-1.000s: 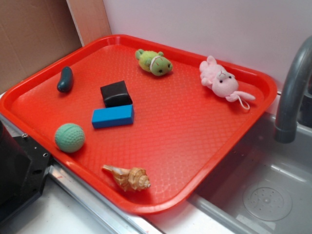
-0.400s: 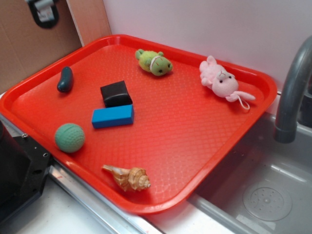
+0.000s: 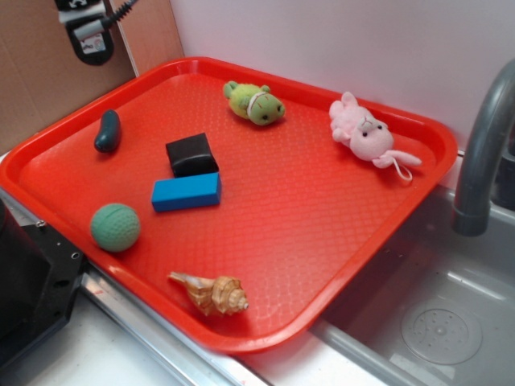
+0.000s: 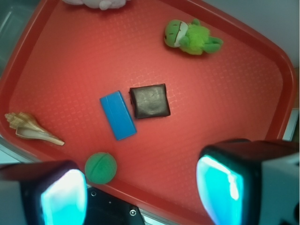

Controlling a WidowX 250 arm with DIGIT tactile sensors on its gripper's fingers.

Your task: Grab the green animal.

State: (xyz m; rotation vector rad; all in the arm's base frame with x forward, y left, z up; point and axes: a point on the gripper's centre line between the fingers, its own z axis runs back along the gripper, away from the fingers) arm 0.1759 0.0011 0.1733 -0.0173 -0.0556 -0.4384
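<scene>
My gripper grabs the green animal by its fuzzy yellow-green body next, to pick it from the red tray.
The green animal is a small yellow-green plush with a darker green head and a pale band, lying near the far edge of the red tray. From the wrist camera the green animal lies at the upper right. My gripper hangs high at the top left, above the tray's left corner, far from the plush. Seen from the wrist, the gripper is open, its two cyan-padded fingers wide apart with nothing between them.
On the tray also lie a pink plush bunny, a black block, a blue block, a teal dimpled ball, a dark bean-shaped piece and a seashell. A grey faucet and a sink are at right.
The gripper, out of view a second ago, has come into the top left corner and moved slightly down and to the right. The objects on the tray have not moved.
</scene>
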